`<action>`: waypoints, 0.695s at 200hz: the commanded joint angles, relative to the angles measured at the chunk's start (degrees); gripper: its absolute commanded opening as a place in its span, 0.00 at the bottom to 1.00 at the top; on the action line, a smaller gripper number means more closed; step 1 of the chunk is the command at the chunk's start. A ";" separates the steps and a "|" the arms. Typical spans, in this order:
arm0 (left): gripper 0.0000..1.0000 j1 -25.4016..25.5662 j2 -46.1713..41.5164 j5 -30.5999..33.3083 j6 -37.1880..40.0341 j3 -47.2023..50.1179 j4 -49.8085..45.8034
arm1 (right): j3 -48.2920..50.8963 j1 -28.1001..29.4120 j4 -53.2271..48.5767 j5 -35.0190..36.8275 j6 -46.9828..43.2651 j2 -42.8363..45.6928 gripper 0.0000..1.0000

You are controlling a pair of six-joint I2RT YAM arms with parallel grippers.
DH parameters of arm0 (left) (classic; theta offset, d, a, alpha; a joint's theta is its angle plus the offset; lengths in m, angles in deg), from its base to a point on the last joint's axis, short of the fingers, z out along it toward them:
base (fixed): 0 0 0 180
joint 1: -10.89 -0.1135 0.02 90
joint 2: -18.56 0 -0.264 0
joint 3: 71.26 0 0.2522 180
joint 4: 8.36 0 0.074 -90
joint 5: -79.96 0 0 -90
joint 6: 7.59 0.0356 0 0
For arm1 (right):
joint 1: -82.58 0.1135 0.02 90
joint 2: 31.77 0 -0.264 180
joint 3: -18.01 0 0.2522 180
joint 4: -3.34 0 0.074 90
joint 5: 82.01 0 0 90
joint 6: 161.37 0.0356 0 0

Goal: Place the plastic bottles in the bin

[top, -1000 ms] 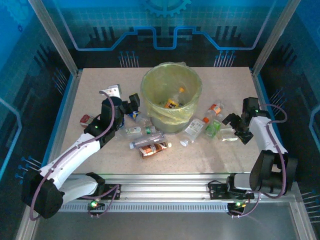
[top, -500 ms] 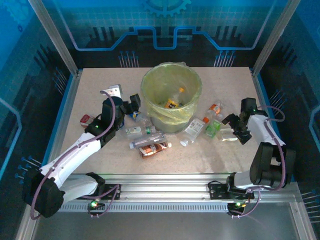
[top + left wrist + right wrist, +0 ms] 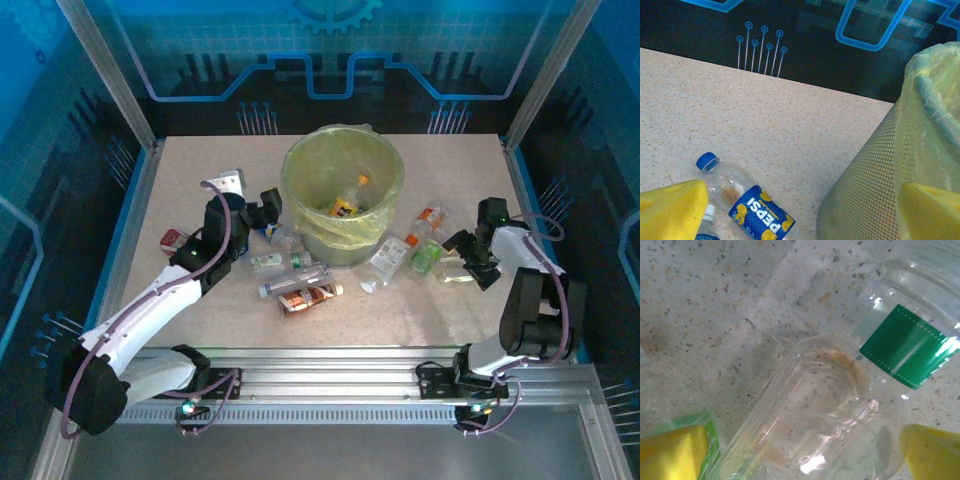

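The clear bottle's body slants across my right gripper's fingers, its green label (image 3: 906,346) crooked, so it is too early to close. The gripper should turn, lower about 3 cm and move back about 2 cm toward my base next, then close on the bottle.
The bin (image 3: 343,190), a mesh bucket lined with a yellow-green bag, stands mid-table with bottles inside it, one orange-capped (image 3: 347,204). Several plastic bottles lie round its foot. My left gripper (image 3: 262,210) is open just left of the bin, over a blue-labelled Pepsi bottle (image 3: 747,205) that lies partly between its yellow pads (image 3: 670,210). The bin's mesh wall (image 3: 865,190) is close to the other pad. My right gripper (image 3: 465,255) is open, low over a clear bottle (image 3: 815,410) lying between its pads (image 3: 935,450). That same bottle has a green band.
In front of the bin lie a red-brown-labelled bottle (image 3: 308,296) and a clear one (image 3: 290,283). To its right are a white-labelled bottle (image 3: 390,258), a green-labelled one (image 3: 427,258) and an orange-topped one (image 3: 430,218). A red item (image 3: 172,239) lies at the left.
The right arm has folded in, its elbow swinging left and up, with the gripper staying over the clear bottle. The left arm has not moved.
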 commanded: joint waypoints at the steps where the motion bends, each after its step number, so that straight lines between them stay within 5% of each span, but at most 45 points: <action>1: 0.99 -0.40 0.15 -0.68 0.81 -0.51 0.54 | 0.71 -0.68 1.20 1.69 0.33 -1.16 1.00; 94: 0.99 -0.40 0.04 -0.33 0.71 -0.29 0.45 | 3.63 -0.64 4.01 2.29 -0.17 -4.23 1.00; 139: 0.99 -0.45 -0.05 -0.04 0.86 -0.29 0.36 | 3.87 -0.58 4.89 1.89 -0.29 -4.95 0.88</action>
